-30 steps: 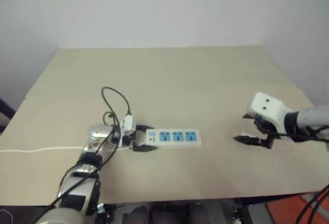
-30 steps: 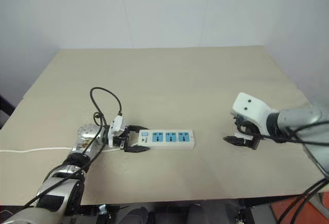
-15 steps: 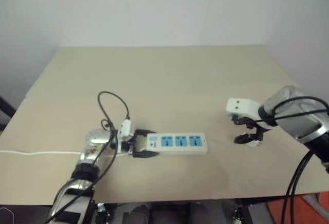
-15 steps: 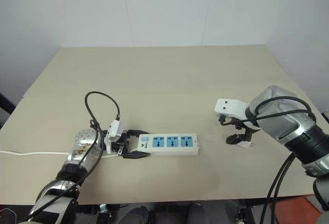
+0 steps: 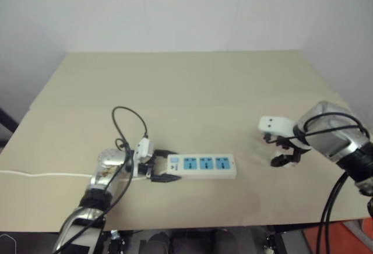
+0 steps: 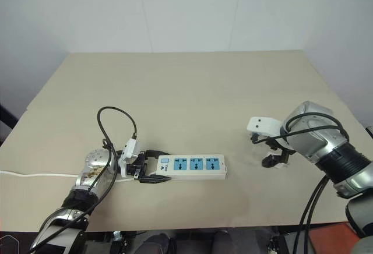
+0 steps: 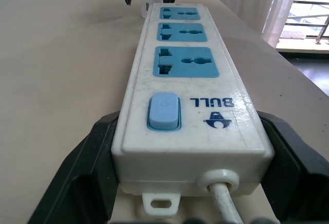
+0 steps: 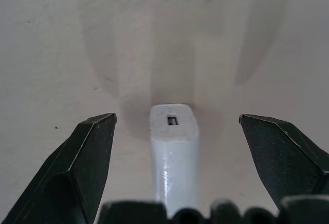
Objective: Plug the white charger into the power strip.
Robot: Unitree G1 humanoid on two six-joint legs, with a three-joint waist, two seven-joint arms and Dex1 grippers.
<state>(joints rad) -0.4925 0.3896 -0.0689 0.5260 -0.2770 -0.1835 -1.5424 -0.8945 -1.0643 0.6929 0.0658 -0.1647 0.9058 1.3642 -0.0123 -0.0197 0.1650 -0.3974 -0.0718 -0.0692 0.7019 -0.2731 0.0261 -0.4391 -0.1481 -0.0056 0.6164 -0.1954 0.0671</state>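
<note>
The white charger (image 8: 174, 147) has my right gripper's fingers reaching down both of its sides, so the gripper should close.
The power strip (image 6: 192, 166), a long white bar with three blue sockets, lies flat on the tan table in front of me. My left gripper (image 6: 156, 166) is shut on its switch end, one black finger (image 7: 85, 167) on each long side. The white charger (image 8: 174, 147) lies on the table to the right of the strip. My right gripper (image 6: 274, 155) points down over the charger and stands open. Its wide-spread fingers (image 8: 85, 157) straddle the charger without touching it. The left wrist view shows the charger (image 7: 146, 8) beyond the strip's far end.
The strip's thin white cord (image 6: 35, 174) runs left along the table to its edge. The table's front edge (image 6: 204, 228) lies close below the strip, and the right edge (image 6: 335, 99) is near my right arm.
My right gripper has swung in and come down over the charger, its fingers now pointing downward. The left gripper keeps its hold on the strip.
</note>
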